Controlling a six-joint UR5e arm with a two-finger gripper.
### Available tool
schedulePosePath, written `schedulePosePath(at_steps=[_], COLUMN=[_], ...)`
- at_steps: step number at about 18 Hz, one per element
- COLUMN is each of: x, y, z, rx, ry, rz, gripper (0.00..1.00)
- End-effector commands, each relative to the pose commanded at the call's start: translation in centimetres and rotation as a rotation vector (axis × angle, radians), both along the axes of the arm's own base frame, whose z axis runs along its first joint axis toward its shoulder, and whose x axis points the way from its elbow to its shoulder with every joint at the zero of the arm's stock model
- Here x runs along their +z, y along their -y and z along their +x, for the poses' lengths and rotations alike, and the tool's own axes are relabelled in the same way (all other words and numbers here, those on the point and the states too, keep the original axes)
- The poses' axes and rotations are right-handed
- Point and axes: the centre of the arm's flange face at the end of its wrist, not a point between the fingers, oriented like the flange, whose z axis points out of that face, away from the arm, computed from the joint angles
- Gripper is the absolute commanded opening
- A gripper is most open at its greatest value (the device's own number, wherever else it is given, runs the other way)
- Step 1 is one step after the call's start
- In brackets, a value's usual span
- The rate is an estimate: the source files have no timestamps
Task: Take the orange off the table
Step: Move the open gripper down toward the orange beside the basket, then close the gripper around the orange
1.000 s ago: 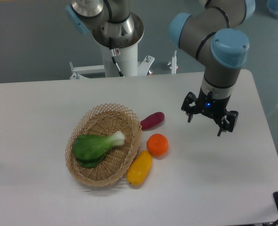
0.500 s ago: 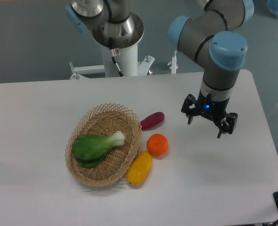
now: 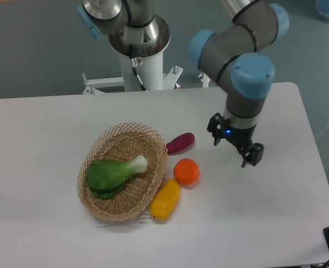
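Note:
I will pick up the orange [image 3: 186, 172] off the white table next, so I will grab it by its round sides with my gripper.
The orange [image 3: 186, 172] rests on the white table [image 3: 47, 128], just right of the wicker basket and between the purple vegetable and the yellow fruit. My gripper [image 3: 233, 149] hangs above the table to the right of the orange and slightly higher in the picture. Its two dark fingers are spread apart with nothing between them, so it is open. A clear gap separates it from the orange.
A wicker basket [image 3: 123, 171] holds a green leafy vegetable [image 3: 111, 173]. A purple vegetable [image 3: 180, 143] lies above the orange and a yellow fruit [image 3: 165, 199] below it, both close to it. The robot's base [image 3: 138, 42] stands behind the table's far edge.
The arm's wrist and gripper have shifted left, toward the orange, and turned a little. The fruit and the basket have stayed where they were.

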Motion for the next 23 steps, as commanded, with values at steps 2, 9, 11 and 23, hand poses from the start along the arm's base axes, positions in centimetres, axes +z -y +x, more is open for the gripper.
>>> schedulePosePath(at_steps=[2, 9, 11, 23], x=[-2.1, -7.9, -8.1, -9.2], y=[-1.5, -0.9, -1.0, -1.8], z=[1.6, 5.6, 5.5, 5.3], rx=[-0.047, -0.155, -0.154, -0.145], ry=[0.001, -0.015, -0.02, -0.028], rz=[-0.007, -0.093, -0.083, -0.063], gripper=[1.0, 1.0, 1.0, 1.0])
